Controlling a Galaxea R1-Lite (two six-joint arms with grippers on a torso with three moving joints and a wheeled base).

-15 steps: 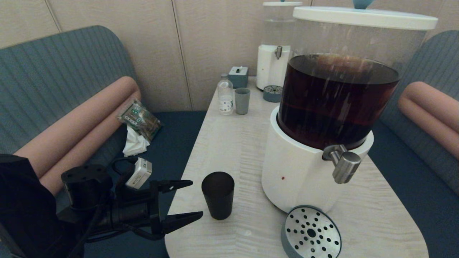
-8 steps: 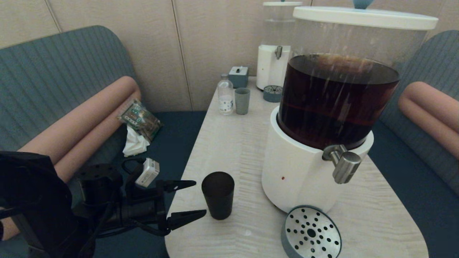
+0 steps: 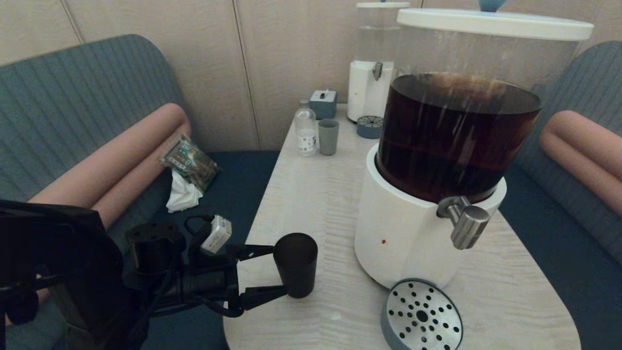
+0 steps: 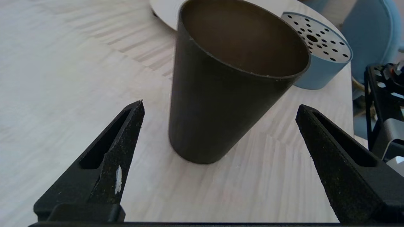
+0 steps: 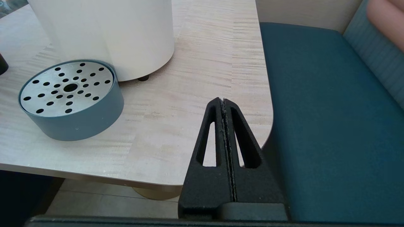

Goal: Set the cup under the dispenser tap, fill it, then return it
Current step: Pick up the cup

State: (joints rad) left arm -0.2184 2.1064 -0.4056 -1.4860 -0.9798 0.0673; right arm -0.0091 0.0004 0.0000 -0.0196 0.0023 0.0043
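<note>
The fingers are still short of the black cup's near side with bare tabletop between, so closing now would miss. My left gripper moves toward the cup first, then closes.
The matte black cup [image 3: 296,265] [image 4: 221,94] stands upright and empty on the pale wooden table [image 3: 316,194], left of the big white-based dispenser [image 3: 408,233] of dark brown liquid. The steel dispenser tap [image 3: 464,221] juts out over the round perforated drip tray [image 3: 422,316] [image 4: 318,60]. My left gripper [image 3: 279,270] [image 4: 220,105] is open, its fingertips on either side of the cup's near side with gaps showing. My right gripper [image 5: 223,100] is shut and empty by the table's near right corner; it is out of the head view.
At the table's far end stand a smaller clear-liquid dispenser [image 3: 371,73] with its small tray [image 3: 369,126], a grey-green cup [image 3: 328,137], a small bottle [image 3: 306,131] and a blue-grey box [image 3: 323,103]. Blue sofa seats flank the table; a packet [image 3: 188,163] lies on the left one.
My left gripper has moved right toward the cup, still open, until its fingertips flank it. The cup has not moved.
</note>
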